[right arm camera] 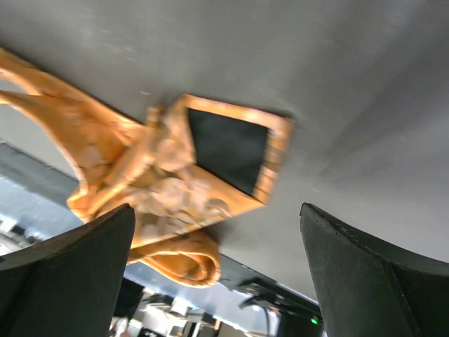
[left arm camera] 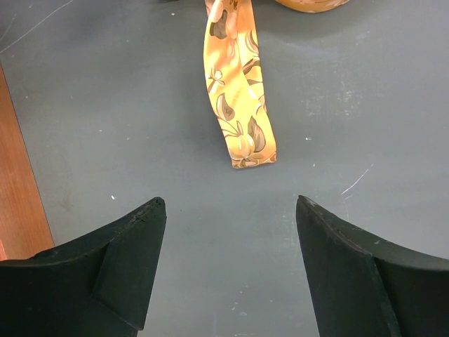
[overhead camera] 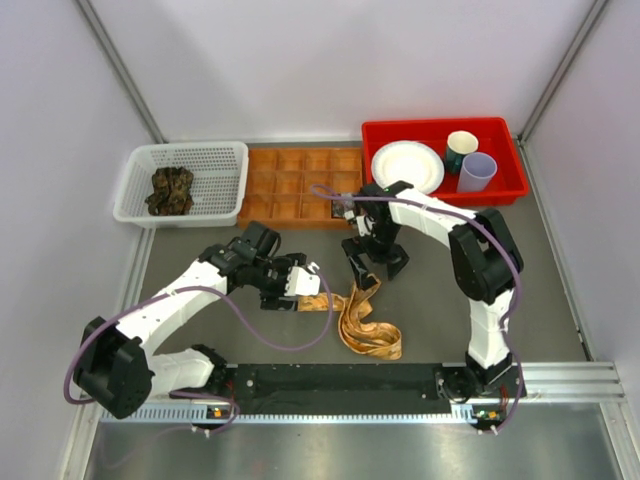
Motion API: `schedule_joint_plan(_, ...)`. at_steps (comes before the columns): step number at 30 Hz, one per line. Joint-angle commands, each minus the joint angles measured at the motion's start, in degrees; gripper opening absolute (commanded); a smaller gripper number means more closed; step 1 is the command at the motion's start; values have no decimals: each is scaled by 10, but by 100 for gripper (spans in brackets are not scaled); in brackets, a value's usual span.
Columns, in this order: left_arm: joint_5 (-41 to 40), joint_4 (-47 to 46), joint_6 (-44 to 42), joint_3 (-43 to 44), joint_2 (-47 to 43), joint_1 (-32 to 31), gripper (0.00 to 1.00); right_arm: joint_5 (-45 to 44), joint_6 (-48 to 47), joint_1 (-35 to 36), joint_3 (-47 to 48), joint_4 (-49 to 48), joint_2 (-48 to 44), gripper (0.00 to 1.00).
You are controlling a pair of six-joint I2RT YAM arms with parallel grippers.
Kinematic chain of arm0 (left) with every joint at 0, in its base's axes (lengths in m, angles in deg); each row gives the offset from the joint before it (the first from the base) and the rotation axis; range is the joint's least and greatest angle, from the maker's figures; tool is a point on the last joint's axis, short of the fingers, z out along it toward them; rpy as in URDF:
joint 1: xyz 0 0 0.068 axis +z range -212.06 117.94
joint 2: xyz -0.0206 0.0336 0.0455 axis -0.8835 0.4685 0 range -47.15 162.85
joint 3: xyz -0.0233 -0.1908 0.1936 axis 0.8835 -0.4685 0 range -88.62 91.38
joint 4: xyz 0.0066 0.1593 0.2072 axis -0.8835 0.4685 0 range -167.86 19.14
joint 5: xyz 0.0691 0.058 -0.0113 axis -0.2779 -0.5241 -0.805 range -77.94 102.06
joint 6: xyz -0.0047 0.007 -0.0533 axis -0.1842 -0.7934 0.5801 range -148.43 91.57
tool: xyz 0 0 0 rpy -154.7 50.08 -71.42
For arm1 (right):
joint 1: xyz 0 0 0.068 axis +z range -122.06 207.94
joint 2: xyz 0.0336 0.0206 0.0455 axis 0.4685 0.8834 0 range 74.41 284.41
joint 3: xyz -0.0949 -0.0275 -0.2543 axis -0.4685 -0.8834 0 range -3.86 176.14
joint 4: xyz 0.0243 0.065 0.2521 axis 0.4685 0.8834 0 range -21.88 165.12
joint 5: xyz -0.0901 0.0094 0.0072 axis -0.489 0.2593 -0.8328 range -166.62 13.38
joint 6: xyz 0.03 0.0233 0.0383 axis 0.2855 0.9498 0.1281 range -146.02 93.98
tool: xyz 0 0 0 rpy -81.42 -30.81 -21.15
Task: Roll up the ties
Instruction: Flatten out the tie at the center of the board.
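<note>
I will next grab the tan-orange tie with my right gripper by its folded-back wide end, where the dark lining shows. Then I will spread the tie out for rolling.
The tan-orange tie lies crumpled on the grey table between the arms. My left gripper is open and empty, just left of the tie's narrow end. In the left wrist view that end lies flat ahead of the gripper, apart from the fingers. My right gripper is open above the tie's far end. In the right wrist view the tie shows its wide end folded back, dark lining up, with a loose curl below; the gripper holds nothing. A bundle of dark green-brown ties sits in the white basket.
The white basket stands at the back left. The brown compartment tray is behind the grippers; its edge shows in the left wrist view. A red bin at the back right holds a white plate and two cups.
</note>
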State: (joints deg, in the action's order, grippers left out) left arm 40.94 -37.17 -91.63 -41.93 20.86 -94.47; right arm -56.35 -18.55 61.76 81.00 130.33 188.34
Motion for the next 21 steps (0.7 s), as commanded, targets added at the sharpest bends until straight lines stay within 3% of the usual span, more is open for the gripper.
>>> schedule_joint_plan(1,14,0,-13,-3,-9,-2,79,-66,-21,-20,0,26,-62,99)
schedule_joint_plan(8,-2,-3,-3,1,-6,-1,79,70,47,-25,-8,-3,-18,99)
schedule_joint_plan(18,-21,4,25,9,-8,-2,79,110,79,-10,56,-16,53,99)
schedule_joint_plan(21,-16,12,23,2,-13,-1,77,120,89,-6,54,-25,54,94)
